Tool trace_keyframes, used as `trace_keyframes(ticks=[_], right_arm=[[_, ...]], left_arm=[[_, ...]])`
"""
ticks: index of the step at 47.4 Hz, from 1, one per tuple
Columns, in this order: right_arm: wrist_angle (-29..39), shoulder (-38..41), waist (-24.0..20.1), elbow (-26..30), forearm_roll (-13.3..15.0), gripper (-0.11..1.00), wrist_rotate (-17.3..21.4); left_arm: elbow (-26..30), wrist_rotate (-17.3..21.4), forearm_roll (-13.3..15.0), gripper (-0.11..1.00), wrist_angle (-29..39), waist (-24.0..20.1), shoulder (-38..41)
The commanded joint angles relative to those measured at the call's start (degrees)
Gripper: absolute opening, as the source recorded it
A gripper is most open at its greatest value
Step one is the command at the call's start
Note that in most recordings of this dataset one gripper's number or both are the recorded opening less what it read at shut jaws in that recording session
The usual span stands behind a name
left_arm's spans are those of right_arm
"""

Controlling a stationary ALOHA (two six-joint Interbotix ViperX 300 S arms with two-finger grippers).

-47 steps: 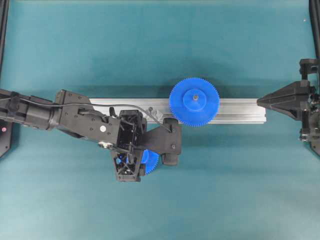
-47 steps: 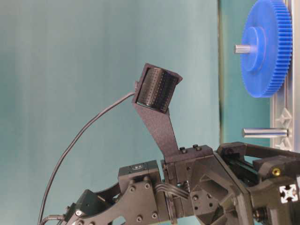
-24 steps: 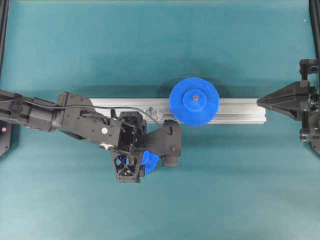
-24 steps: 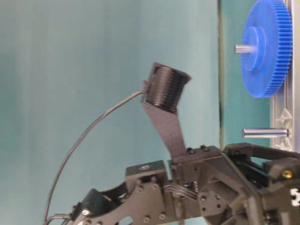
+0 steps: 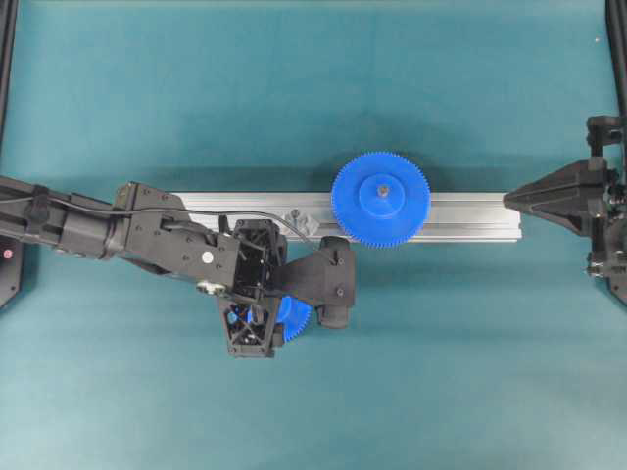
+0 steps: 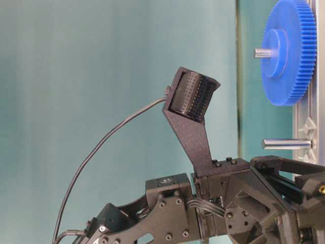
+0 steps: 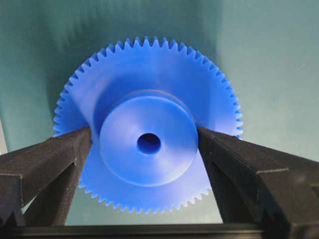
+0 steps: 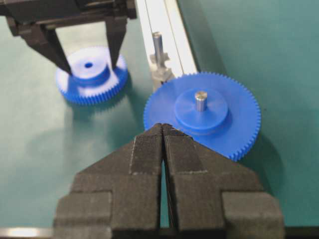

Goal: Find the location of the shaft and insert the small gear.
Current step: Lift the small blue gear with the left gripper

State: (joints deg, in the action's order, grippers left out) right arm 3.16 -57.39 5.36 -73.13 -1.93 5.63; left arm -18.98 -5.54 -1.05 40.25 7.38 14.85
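Note:
I should close my left gripper now, and it would hold the small gear. My fingers are beside the small gear's raised middle (image 7: 148,141) and over the gear's toothed rim (image 7: 149,52).
The small gear (image 7: 149,144) lies flat on the teal table, blue, with a raised hub and a dark centre hole. My left gripper (image 7: 144,142) is open, pointing down over it, one black finger (image 7: 60,154) on each side of the hub. From the right wrist view the same fingers straddle the small gear (image 8: 89,74). The shaft (image 5: 294,213) stands bare on the aluminium rail (image 5: 470,215), a thin grey pin (image 8: 158,45) just behind the left wrist. My right gripper (image 8: 163,124) is shut and empty, at the rail's right end (image 5: 509,199).
A wider blue gear (image 5: 380,199) sits on its own metal pin on the rail, right of the shaft; it also shows as the wide gear (image 8: 202,112) close in front of my right gripper. The left arm (image 5: 118,230) stretches in from the left edge.
The left wrist has sunk closer to the table over the small gear and shifted slightly. Its jaws stay open. The right arm and both gears have not moved.

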Motion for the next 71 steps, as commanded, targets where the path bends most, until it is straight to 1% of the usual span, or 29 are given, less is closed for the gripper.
trace_keyframes(ticks=[1, 37, 40, 42, 44, 48, 49, 71], right_arm=[[-0.35, 0.44, 0.18, 0.62, 0.0, -0.01, 0.53], [-0.35, 0.35, 0.18, 0.62, 0.0, -0.01, 0.53], [-0.35, 0.44, 0.09, 0.62, 0.0, -0.01, 0.53], [-0.35, 0.44, 0.09, 0.53, 0.0, -0.01, 0.53], [-0.35, 0.44, 0.18, 0.53, 0.0, -0.01, 0.53], [-0.35, 0.35, 0.18, 0.53, 0.0, -0.01, 0.53], [-0.35, 0.44, 0.18, 0.53, 0.0, -0.01, 0.53], [-0.35, 0.35, 0.18, 0.53, 0.0, -0.01, 0.53]], left_arm=[[0.53, -0.09, -0.09, 0.92, -0.44, 0.26, -0.7], [-0.44, -0.79, -0.09, 0.91, -0.44, 0.26, -0.09], [-0.7, -0.88, -0.09, 0.89, -0.44, 0.26, 0.0], [-0.88, -0.88, -0.09, 0.85, -0.44, 0.18, 0.0], [-1.05, -0.88, -0.09, 0.8, -0.7, 0.26, 0.09], [-1.41, -0.7, -0.09, 0.66, -0.88, 0.26, 0.09], [-1.41, -0.7, -0.09, 0.64, -0.97, 0.26, 0.09], [-1.49, -0.18, -0.09, 0.64, -0.97, 0.26, -0.35]])
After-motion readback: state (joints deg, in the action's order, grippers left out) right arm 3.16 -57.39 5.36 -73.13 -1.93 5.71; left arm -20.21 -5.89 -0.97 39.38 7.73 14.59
